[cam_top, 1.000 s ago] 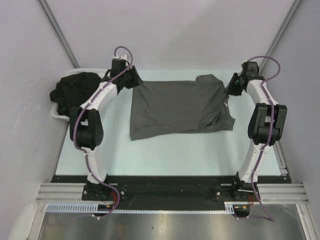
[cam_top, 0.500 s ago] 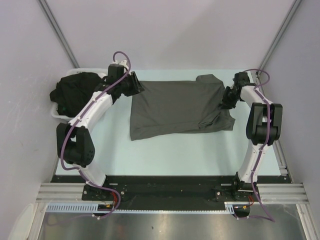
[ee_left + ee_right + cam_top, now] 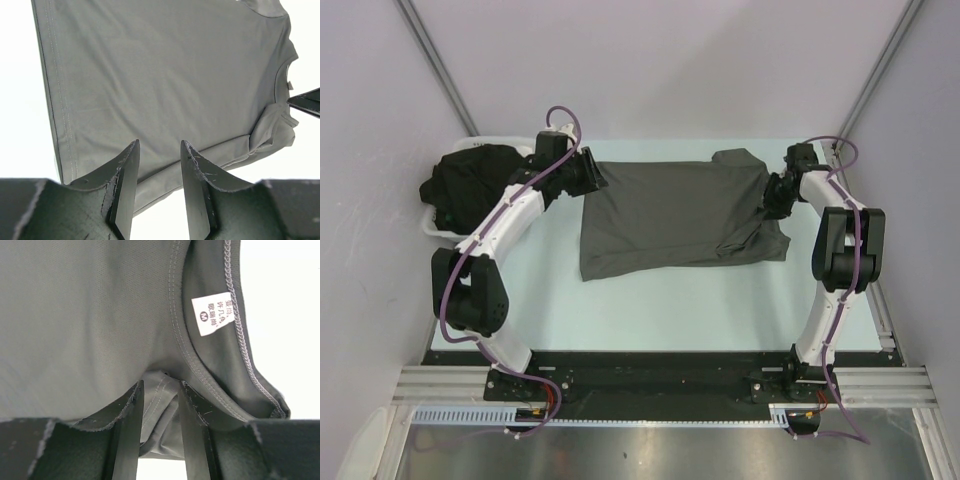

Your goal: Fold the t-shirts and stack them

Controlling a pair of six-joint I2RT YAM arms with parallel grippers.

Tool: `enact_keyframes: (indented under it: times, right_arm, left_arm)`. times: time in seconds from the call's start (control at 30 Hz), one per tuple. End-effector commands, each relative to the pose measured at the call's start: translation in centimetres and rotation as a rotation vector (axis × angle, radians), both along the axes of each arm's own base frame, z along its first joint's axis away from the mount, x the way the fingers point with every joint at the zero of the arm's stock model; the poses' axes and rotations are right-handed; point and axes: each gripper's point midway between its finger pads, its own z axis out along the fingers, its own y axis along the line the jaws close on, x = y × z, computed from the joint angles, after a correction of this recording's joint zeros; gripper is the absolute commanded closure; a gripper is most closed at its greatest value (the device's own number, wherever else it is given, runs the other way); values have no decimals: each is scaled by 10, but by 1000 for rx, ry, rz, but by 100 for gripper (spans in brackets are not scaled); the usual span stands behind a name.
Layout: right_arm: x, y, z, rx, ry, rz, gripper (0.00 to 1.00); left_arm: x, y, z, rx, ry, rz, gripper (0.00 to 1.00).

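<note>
My right gripper's fingers still stop short of the fold, so it is too early to close on the fold. The gripper should move about 3 cm down and about 2 cm back toward its base first.
A charcoal grey t-shirt (image 3: 670, 215) lies partly folded on the pale table, collar end to the right. It fills much of the left wrist view (image 3: 165, 75) and the right wrist view (image 3: 90, 315). My left gripper (image 3: 592, 172) hovers at the shirt's far left corner; it is open (image 3: 159, 145), with most of the shirt and some of the table seen past its fingers. My right gripper (image 3: 775, 195) sits at the collar end and is open (image 3: 161, 385), with a loose fold of cloth lying below its fingertips. The white size label (image 3: 214, 313) shows inside the collar. Black t-shirts (image 3: 470, 180) are heaped at the far left.
The black heap rests in a white tray (image 3: 432, 230) against the left wall. Grey walls close in on the left, back and right. A metal rail (image 3: 885, 320) runs along the table's right edge. The right gripper's finger (image 3: 305, 102) pokes into the left wrist view.
The right gripper came down and nearer onto the collar end, its jaws widening a little. The left arm's elbow swung outward to the left while its gripper stayed by the far left corner.
</note>
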Motion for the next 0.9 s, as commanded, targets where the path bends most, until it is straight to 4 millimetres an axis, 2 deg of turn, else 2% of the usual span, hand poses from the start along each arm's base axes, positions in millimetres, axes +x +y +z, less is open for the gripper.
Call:
enact_keyframes:
  times: [0.0,0.33,0.5,0.7,0.87]
  right_arm:
    - [-4,-7,20,-45,-27,5,61]
    - [-16,-9,4,-51,23,8,61]
    - [-17,-10,-8,-54,49,9,61]
    - [-16,-5,-13,-27,53,15,66]
    - [-17,-4,-20,-31,63,24,66]
  left_arm:
    - [-5,1,22,-7,-56,-12,56]
    - [-11,4,26,-2,-58,-9,56]
    - [-17,8,29,6,-66,5,56]
    - [-26,12,28,12,-64,14,56]
    - [-28,13,27,15,-61,13,56]
